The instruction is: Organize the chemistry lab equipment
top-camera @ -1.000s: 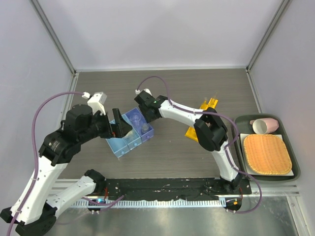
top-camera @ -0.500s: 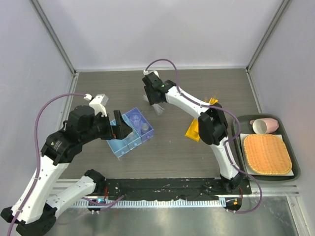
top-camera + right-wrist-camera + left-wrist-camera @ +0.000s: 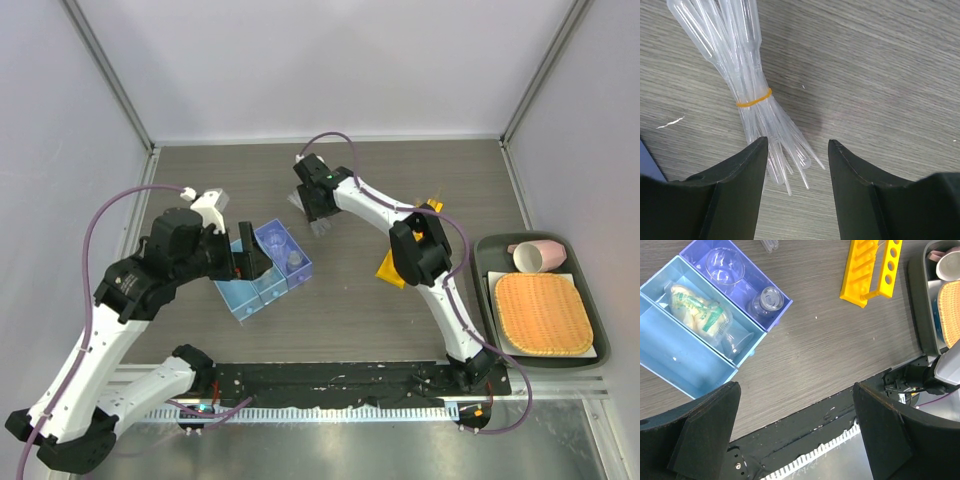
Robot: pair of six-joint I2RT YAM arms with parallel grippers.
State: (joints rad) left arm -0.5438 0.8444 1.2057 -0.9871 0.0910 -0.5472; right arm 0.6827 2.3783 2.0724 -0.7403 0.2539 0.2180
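The robot's right gripper needs to grab the thin ends of the dropper bundle next. The tied middle of the bundle then stays free for handing to the left gripper.
A bundle of clear droppers (image 3: pixel 742 70), tied with an orange band, lies on the table. Its thin tips reach between the fingers of my right gripper (image 3: pixel 797 142), which is open just above them and holds nothing. From above, that gripper (image 3: pixel 317 207) hovers over the droppers (image 3: pixel 322 226) beyond the trays. A light blue tray (image 3: pixel 670 352) holds a packet (image 3: pixel 695 309) with green-beige contents. The purple tray (image 3: pixel 752 277) beside it holds a small clear beaker (image 3: pixel 722 265) and a vial (image 3: pixel 771 299). My left gripper (image 3: pixel 796 390) is wide open above the table near these trays. The yellow rack (image 3: pixel 872 272) lies to the right.
At the right edge a dark tray (image 3: pixel 489 250) carries a pink cup (image 3: pixel 538 256) and an orange woven mat (image 3: pixel 543 313). The right arm partly covers the yellow rack (image 3: pixel 388 268). A black rail (image 3: pixel 340 378) runs along the near table edge.
My right gripper has left the purple tray and swung to the far side over the dropper bundle, opening slightly. The left arm has shifted a little and stays open.
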